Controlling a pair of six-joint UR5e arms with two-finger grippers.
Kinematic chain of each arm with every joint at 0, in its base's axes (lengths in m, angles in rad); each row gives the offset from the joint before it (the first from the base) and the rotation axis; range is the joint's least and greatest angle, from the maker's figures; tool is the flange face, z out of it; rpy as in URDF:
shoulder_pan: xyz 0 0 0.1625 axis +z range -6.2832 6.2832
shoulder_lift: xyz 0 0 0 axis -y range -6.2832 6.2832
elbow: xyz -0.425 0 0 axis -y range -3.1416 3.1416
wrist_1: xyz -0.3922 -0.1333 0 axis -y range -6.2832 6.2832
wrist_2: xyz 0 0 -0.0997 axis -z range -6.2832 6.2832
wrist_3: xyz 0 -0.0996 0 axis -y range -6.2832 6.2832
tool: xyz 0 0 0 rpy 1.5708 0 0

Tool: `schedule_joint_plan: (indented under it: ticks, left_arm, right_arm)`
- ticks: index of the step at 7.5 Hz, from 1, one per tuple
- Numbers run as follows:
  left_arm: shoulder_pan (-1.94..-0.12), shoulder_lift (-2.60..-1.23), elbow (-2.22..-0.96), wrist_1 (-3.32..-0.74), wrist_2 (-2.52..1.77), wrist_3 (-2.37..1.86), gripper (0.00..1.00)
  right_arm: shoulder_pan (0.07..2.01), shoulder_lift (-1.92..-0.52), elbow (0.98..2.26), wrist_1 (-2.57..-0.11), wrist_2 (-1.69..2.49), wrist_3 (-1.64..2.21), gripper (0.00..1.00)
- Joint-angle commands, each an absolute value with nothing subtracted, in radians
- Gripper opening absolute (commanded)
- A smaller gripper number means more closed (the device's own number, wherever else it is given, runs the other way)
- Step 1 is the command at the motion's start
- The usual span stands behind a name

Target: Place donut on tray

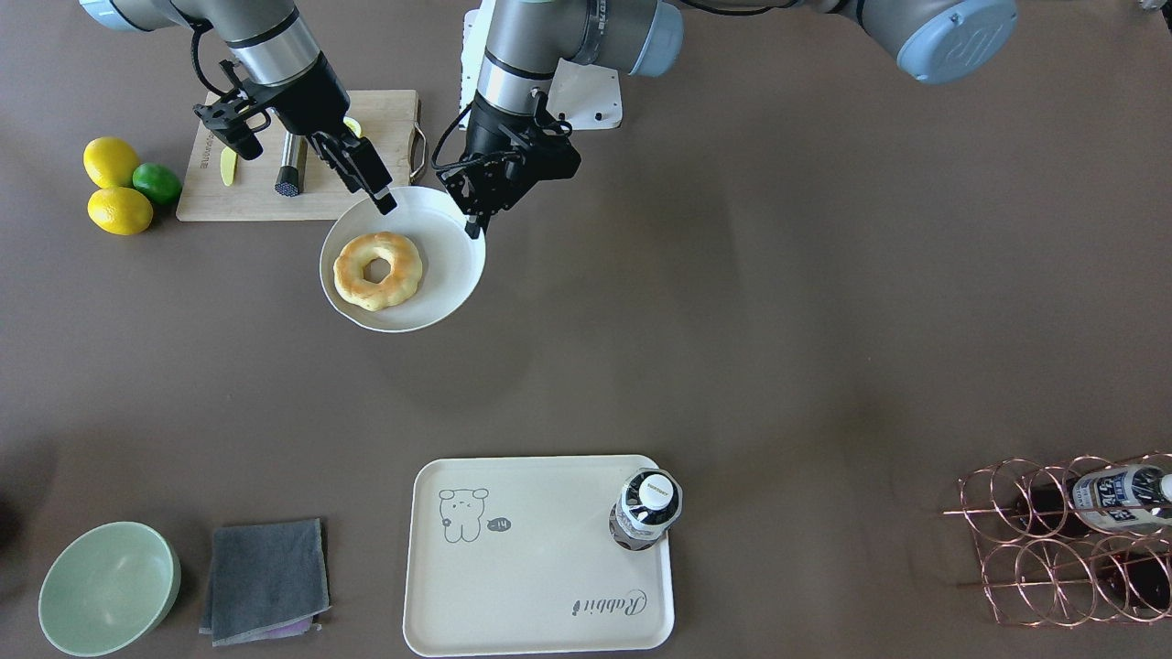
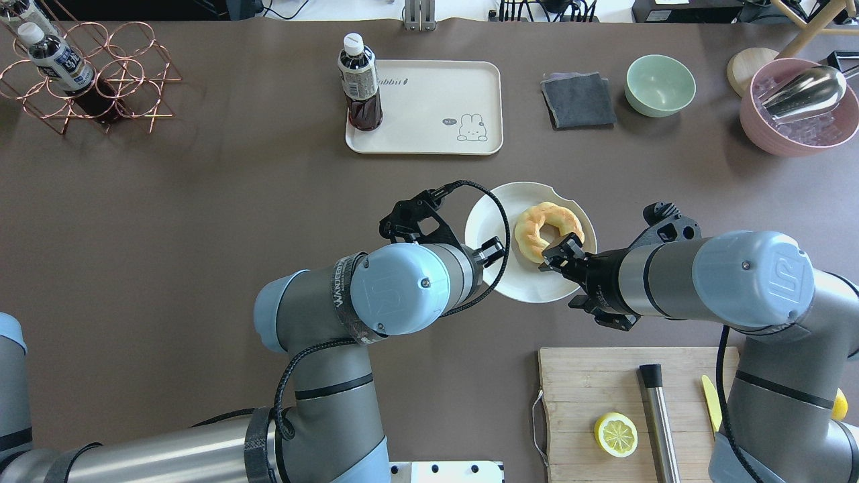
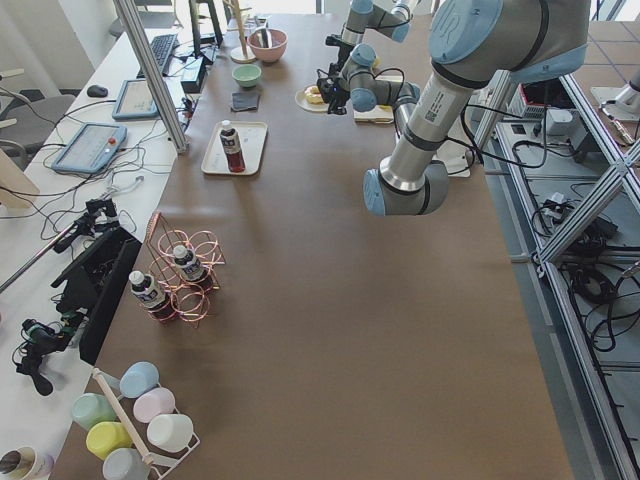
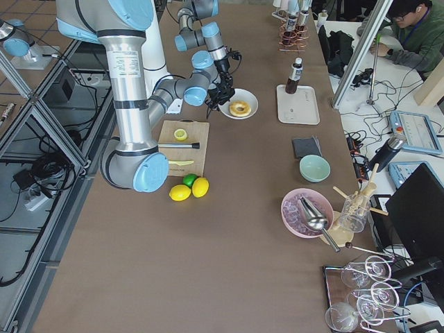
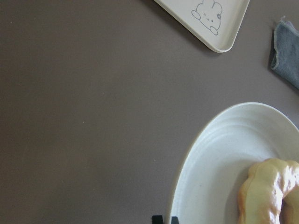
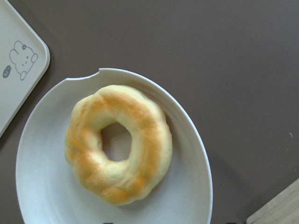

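The plate with the donut (image 1: 405, 265) needs to go over to the tray, so my right gripper should next grip the plate by its rim.
The golden donut (image 1: 405, 265) (image 2: 530, 225) (image 6: 149, 140) lies on a round white plate (image 1: 449, 265) (image 2: 490, 228) with a chipped rim, at mid-table. My left gripper (image 1: 473, 227) (image 2: 493, 249) (image 5: 164, 219) is shut on the plate's rim, its fingertips close together on either side of it. My right gripper (image 1: 385, 199) (image 2: 560, 253) is open at the plate's opposite rim, by the donut's near side, holding nothing. The cream tray (image 1: 540, 567) (image 2: 429, 107) (image 5: 229, 23) (image 6: 9, 42) lies at the far side of the table, with a dark drink bottle (image 1: 645, 508) (image 2: 359, 84) standing on one corner.
A wooden cutting board (image 1: 256, 197) with a lemon half (image 2: 616, 434) and a metal rod lies near my right arm. Two lemons and a lime (image 1: 162, 186) sit beside it. A green bowl (image 1: 108, 586), a grey cloth (image 1: 265, 577), a copper wire rack (image 1: 1071, 540) and a pink bowl (image 2: 792, 107) line the far edge.
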State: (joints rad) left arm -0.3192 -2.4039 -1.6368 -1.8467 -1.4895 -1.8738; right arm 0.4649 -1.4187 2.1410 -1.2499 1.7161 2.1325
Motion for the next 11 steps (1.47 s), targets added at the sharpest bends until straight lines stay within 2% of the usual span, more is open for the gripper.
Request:
schedule_joint_plan:
  ticks: [1, 2, 3, 4, 8, 9, 11]
  left_arm:
    - [-0.321, -2.402, -1.64, -1.847, -1.489, -1.871, 0.0]
    - [-0.321, -2.402, -1.64, -1.847, -1.489, -1.87, 0.0]
    - [-0.321, -2.401, -1.638, -1.847, -1.489, -1.87, 0.0]
    - [-0.321, -2.398, -1.638, -1.847, -1.489, -1.87, 0.0]
    - [-0.321, -2.396, -1.643, -1.847, -1.489, -1.867, 0.0]
    - [-0.321, -2.396, -1.644, -1.847, -1.489, -1.865, 0.0]
    - [-0.321, -2.39, -1.657, -1.847, -1.496, -1.859, 0.0]
  right_arm:
    - [0.454, -1.428, 2.143, -1.25, 1.71, 2.138, 0.67]
    - [0.45, -1.428, 2.143, -1.25, 1.71, 2.146, 0.61]
    - [0.451, -1.427, 2.144, -1.25, 1.709, 2.201, 0.35]
    - [0.451, -1.425, 2.146, -1.25, 1.71, 2.213, 0.26]
    - [0.454, -1.428, 2.154, -1.25, 1.712, 2.214, 0.25]
    - [0.454, -1.428, 2.155, -1.25, 1.712, 2.226, 0.01]
    - [0.456, -1.427, 2.155, -1.247, 1.709, 2.246, 0.0]
